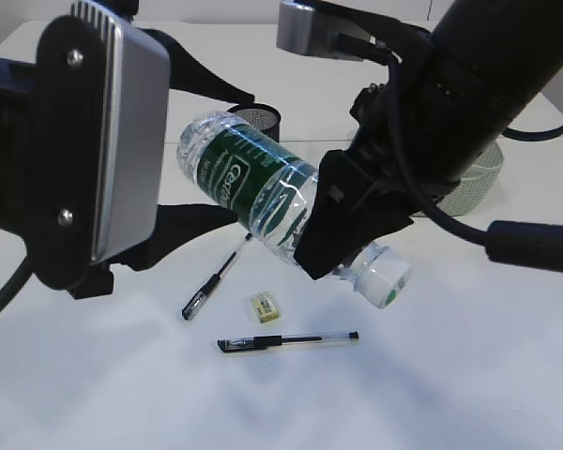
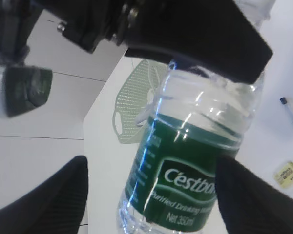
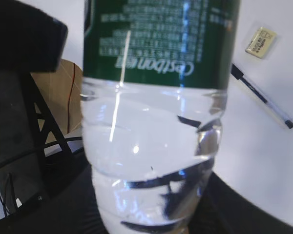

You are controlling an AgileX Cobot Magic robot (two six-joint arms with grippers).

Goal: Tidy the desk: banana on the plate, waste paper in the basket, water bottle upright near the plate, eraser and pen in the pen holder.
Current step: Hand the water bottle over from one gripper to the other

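Note:
The left gripper grabs the water bottle by its free lower body [image 1: 233, 175] [image 2: 178, 190] next, since the right gripper already covers the bottle's neck end.
A clear water bottle [image 1: 249, 178] with a green label and white cap hangs tilted in the air, cap down to the right. My right gripper [image 1: 342, 239] is shut on it near the neck; in the right wrist view the bottle [image 3: 151, 122] fills the jaws [image 3: 146, 204]. My left gripper [image 2: 151, 195] is open, its fingers on either side of the bottle's [image 2: 185, 170] lower body. Two pens [image 1: 211, 286] [image 1: 288, 342] and a yellow eraser [image 1: 265, 307] lie on the table below. A black mesh pen holder [image 1: 258, 120] stands behind. Banana, plate and waste paper are out of view.
A white mesh basket [image 1: 474, 183] stands at the back right, partly behind the right arm; it also shows in the left wrist view [image 2: 136, 102]. The left arm's wrist housing [image 1: 103, 141] blocks the left of the exterior view. The table is white.

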